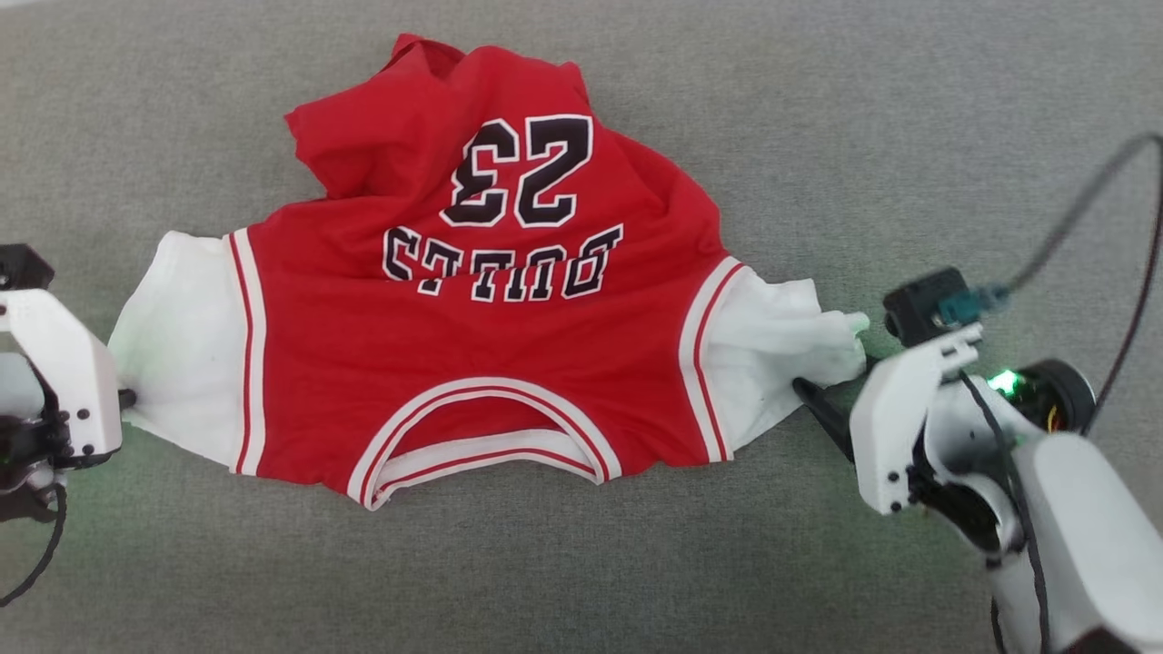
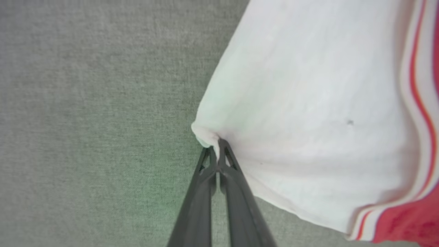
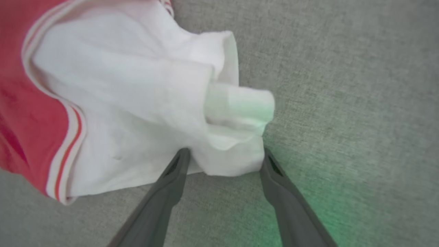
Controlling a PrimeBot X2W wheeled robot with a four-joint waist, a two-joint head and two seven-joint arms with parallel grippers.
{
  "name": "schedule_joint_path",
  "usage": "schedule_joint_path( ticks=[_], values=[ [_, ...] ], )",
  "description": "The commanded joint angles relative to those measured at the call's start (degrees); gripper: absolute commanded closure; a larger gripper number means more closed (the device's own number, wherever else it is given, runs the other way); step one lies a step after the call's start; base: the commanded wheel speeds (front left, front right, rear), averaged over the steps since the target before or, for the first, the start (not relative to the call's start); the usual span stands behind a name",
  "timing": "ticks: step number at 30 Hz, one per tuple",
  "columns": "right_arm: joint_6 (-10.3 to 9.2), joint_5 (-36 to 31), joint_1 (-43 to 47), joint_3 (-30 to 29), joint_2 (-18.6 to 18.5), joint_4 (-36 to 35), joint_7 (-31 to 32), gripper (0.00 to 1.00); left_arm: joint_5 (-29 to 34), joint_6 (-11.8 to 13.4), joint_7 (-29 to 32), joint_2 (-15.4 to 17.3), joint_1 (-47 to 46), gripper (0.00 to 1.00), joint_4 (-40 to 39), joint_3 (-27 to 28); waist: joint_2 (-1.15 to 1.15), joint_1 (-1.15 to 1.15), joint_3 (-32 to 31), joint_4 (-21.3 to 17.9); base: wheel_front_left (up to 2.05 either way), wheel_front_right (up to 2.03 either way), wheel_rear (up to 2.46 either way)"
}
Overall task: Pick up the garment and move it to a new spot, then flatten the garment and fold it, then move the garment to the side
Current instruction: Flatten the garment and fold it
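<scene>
My right gripper next needs to grab the other white sleeve by its crumpled cuff (image 1: pixel 839 347). That is to lift and move the jersey (image 1: pixel 491 338).
The garment (image 1: pixel 472 345), a red jersey with white sleeves and a black 23, lies spread on the grey cloth surface, collar toward me and upper part rumpled. My left gripper (image 1: pixel 127 400) is shut on the corner of its left white sleeve (image 2: pixel 308 113); in the left wrist view the two dark fingers (image 2: pixel 226 161) pinch that corner. My right gripper (image 1: pixel 831 400) stands open at the crumpled right sleeve (image 1: pixel 781 350). In the right wrist view its fingers (image 3: pixel 178 164) straddle the sleeve's lower edge (image 3: pixel 226 161), touching the cloth on both sides.
Grey fabric (image 1: pixel 818 118) covers the whole work surface around the garment. A dark cable (image 1: pixel 1090 209) arcs above my right wrist at the right edge. Green light from the wrist tints the cloth near both grippers.
</scene>
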Motion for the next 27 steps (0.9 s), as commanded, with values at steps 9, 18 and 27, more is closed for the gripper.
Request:
schedule_joint_path(
  ticks=[9,18,27],
  values=[
    [0.03,7.7,-4.6,5.2,-1.5,7.7,11.6,1.0,1.3,-1.5,-0.6,-3.0,-2.6,1.0,2.1,-0.3,0.0,0.0,0.1,1.6,0.0,0.0,0.0],
    [0.01,15.5,-10.8,1.4,-3.8,-1.8,13.3,1.0,3.4,0.9,2.1,-1.2,-9.0,1.0,-3.4,0.8,0.0,0.0,-3.9,1.6,0.0,0.0,0.0],
    [0.01,18.2,-18.4,-2.0,-3.8,-5.2,12.5,1.0,4.1,3.6,3.4,0.1,-15.4,1.0,-9.1,3.1,0.0,0.0,-9.3,1.2,0.0,0.0,0.0]
  ],
)
